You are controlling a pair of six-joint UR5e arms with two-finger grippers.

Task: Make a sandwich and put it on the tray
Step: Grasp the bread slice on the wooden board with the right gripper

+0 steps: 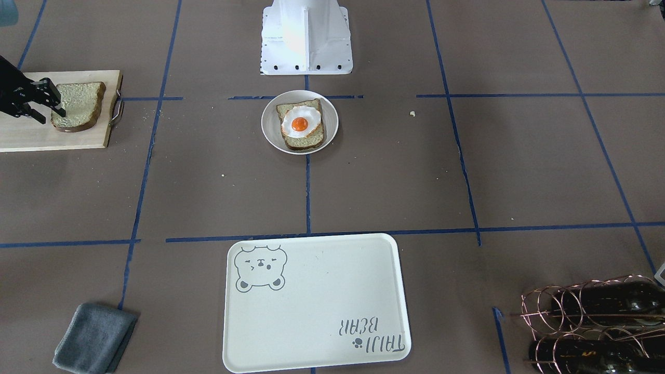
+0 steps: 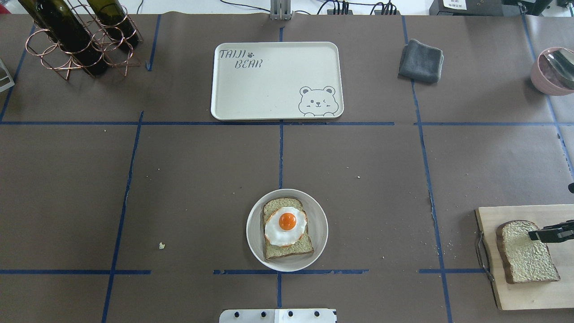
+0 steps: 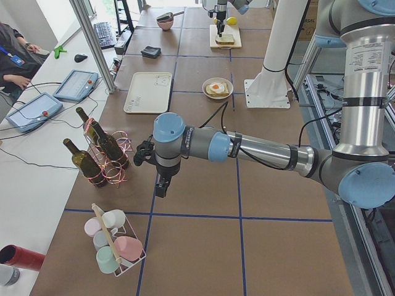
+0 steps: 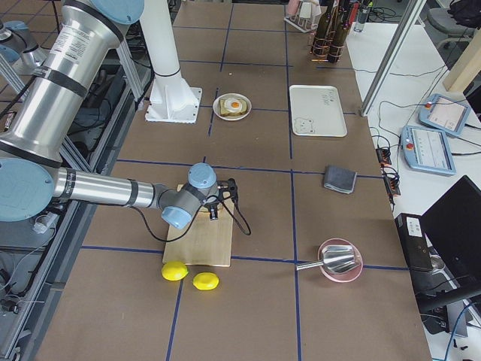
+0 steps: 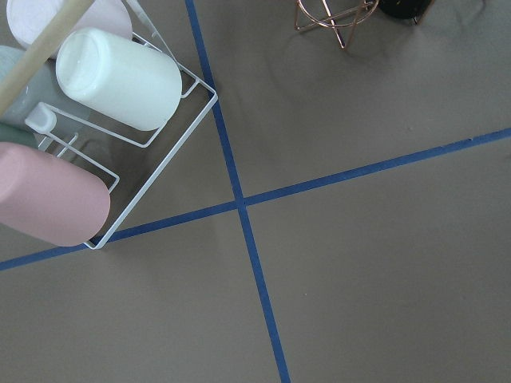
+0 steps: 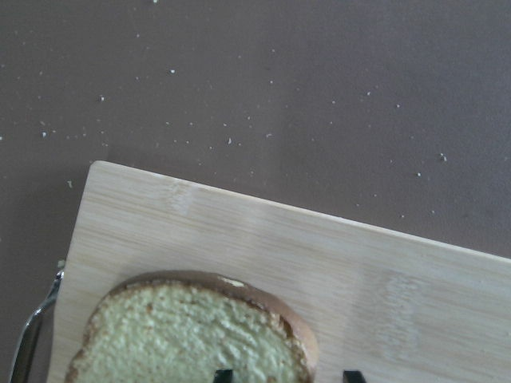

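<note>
My right gripper should next top the fried egg sandwich, so it should grab the bread slice by its crust edge.
One bread slice lies on the wooden cutting board at the robot's right; both show in the overhead view. My right gripper is open at that slice's edge; in the right wrist view one fingertip is over the bread and the other is past its crust. The second slice, with the fried egg on top, sits on a round white plate. The bear tray holds nothing. My left gripper hangs far off near the wine rack; it is open.
A grey cloth lies right of the tray. A copper rack of wine bottles stands at the far left. A pink bowl is at the far right. A wire cup rack is below the left wrist. Two lemons lie beside the board.
</note>
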